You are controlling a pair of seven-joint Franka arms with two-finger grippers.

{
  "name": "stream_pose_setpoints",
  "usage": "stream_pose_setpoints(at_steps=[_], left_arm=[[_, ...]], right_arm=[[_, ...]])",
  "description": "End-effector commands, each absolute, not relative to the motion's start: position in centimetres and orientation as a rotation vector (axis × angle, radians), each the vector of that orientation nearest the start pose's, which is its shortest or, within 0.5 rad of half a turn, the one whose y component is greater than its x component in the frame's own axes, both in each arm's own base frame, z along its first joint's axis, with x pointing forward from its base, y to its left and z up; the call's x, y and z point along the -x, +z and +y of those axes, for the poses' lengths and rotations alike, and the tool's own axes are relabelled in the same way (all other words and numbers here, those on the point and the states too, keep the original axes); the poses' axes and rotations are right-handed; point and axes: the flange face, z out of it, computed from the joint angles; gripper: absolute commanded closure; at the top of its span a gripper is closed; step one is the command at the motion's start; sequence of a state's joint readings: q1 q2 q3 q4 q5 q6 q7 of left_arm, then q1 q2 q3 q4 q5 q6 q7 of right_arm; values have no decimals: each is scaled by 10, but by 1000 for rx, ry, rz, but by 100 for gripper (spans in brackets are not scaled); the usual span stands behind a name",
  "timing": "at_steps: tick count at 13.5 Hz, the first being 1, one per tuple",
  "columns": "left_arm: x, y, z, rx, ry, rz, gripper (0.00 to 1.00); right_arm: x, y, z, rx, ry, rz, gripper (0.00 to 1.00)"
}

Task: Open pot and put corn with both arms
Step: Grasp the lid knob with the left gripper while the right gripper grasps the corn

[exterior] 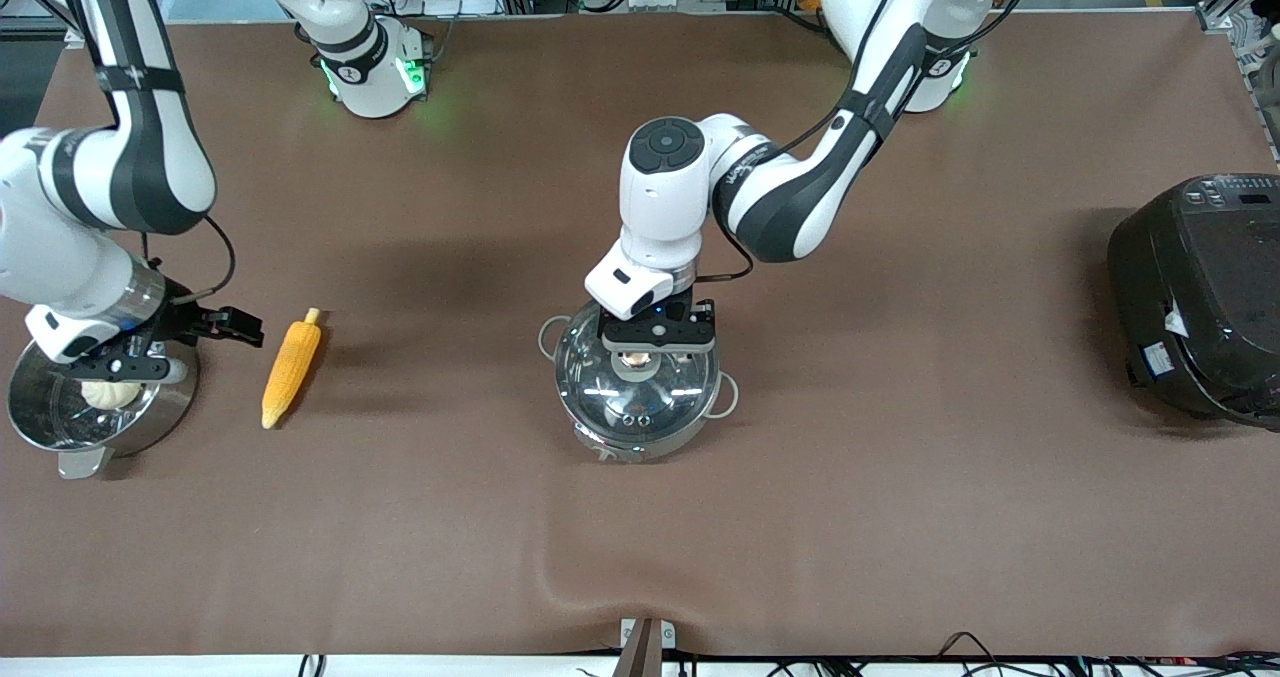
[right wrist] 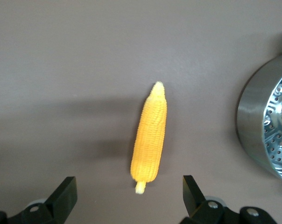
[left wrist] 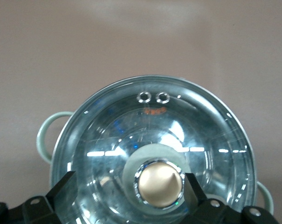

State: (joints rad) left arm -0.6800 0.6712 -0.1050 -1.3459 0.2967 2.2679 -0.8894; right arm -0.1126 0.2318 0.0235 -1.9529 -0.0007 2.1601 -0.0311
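Observation:
I need to move my left gripper about 3 cm across, toward the middle of the knob, and lower it about 2 cm before it closes, because its fingers are above the copper knob (exterior: 636,358) (left wrist: 159,183) and would miss the knob if they closed now.
The steel pot (exterior: 600,435) stands mid-table with its glass lid (exterior: 645,402) on. My left gripper (exterior: 650,355) hangs low over the lid, open. In the left wrist view (left wrist: 127,186) its fingers straddle the copper knob (left wrist: 159,183), which sits close to one finger (left wrist: 193,186). The corn (exterior: 291,367) lies on the table toward the right arm's end, pale stalk tip pointing toward the robots. My right gripper (exterior: 240,327) hovers open and empty beside that stalk end. In the right wrist view (right wrist: 129,196) the corn (right wrist: 150,135) lies just ahead of its fingers.
A steel pot with a perforated insert (exterior: 150,427) holds a white bun (exterior: 112,393) under the right arm; its wall shows in the right wrist view (right wrist: 253,126). A black rice cooker (exterior: 1200,297) stands at the left arm's end of the table.

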Motion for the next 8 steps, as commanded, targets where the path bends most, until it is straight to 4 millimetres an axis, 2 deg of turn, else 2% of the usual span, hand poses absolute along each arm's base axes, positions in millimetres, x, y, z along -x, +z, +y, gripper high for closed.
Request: stream_pose_setpoints(at_steps=[1,5,7,8], left_arm=[[-557,354,-532,3162,-607,9,0],[-554,341,-540,3169,-644,15,0],[-547,339,-546,3179,-637,-19,0],[-546,338,-547,3189,-627,-91,8]], right_arm=[[-603,316,-68,3128,74,202,0],[-604,240,-72,3112,158,320,0],[-602,223,-73,3109,187,325,0],[-601,214,-74,3108,199,327,0]])
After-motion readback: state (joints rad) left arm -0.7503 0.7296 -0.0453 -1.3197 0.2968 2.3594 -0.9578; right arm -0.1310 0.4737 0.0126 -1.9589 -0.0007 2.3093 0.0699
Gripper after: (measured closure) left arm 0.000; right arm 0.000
